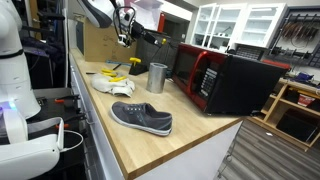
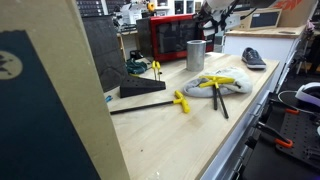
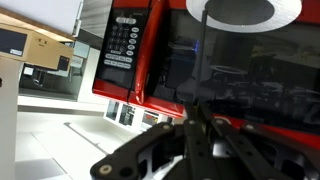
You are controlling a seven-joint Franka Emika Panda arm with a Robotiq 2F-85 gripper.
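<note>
My gripper's fingers are holding the yellow tool high, with its stem over the metal cup's rim [image 1: 157, 66]. I will lower the tool inside the cup before my gripper lets go of it.
My gripper [image 1: 124, 30] hangs high above the far end of the wooden counter [image 1: 190, 128], above and behind a metal cup [image 1: 157, 77]. In the wrist view its black fingers [image 3: 200, 122] are nearly closed and I see a thin dark rod between them. The red and black microwave [image 3: 130, 50] fills that view, with the cup's rim [image 3: 243, 10] at the top edge. In an exterior view the gripper [image 2: 212, 14] is above the cup [image 2: 196, 54].
A grey shoe [image 1: 141, 117] lies near the counter's front edge. A white cloth [image 1: 112, 84] with yellow-handled tools [image 2: 218, 82] lies beside the cup. The microwave [image 1: 220, 78] stands on the counter. A black wedge [image 2: 140, 88] and a yellow T-handle hex key [image 2: 180, 101] also lie there.
</note>
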